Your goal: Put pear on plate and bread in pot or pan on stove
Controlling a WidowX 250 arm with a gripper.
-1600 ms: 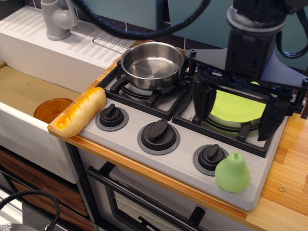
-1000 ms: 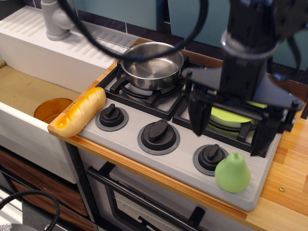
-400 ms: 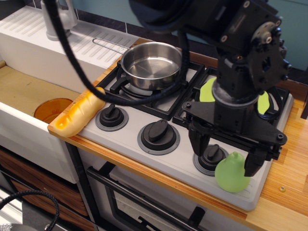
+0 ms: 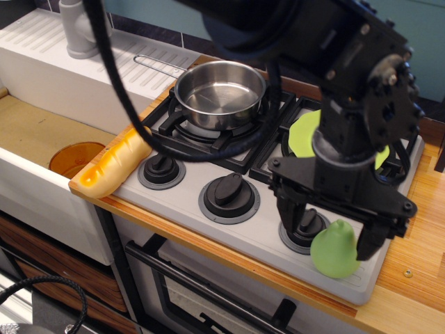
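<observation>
The pear should go on the lime-green plate (image 4: pixel 304 133), so the robot's gripper will next grab it by its rounded body (image 4: pixel 334 254).
The light-green pear (image 4: pixel 335 251) stands upright at the stove's front right corner, beside the right knob. My gripper (image 4: pixel 328 240) hangs open right over it, one finger on each side of the pear, not closed on it. The lime-green plate (image 4: pixel 304 133) lies on the right burner, mostly hidden behind the arm. The bread (image 4: pixel 115 163) lies on the counter edge left of the stove (image 4: pixel 229 167). The empty steel pan (image 4: pixel 220 94) sits on the left burner, its wire handle pointing left.
An orange round dish (image 4: pixel 74 159) lies in the sink at the left. A grey faucet (image 4: pixel 78 29) stands at the back left. Three black knobs (image 4: pixel 229 197) line the stove's front. Wooden counter (image 4: pixel 414 271) runs along the right.
My gripper has come forward and down from above the plate to straddle the pear. Pear, bread and pan have not moved.
</observation>
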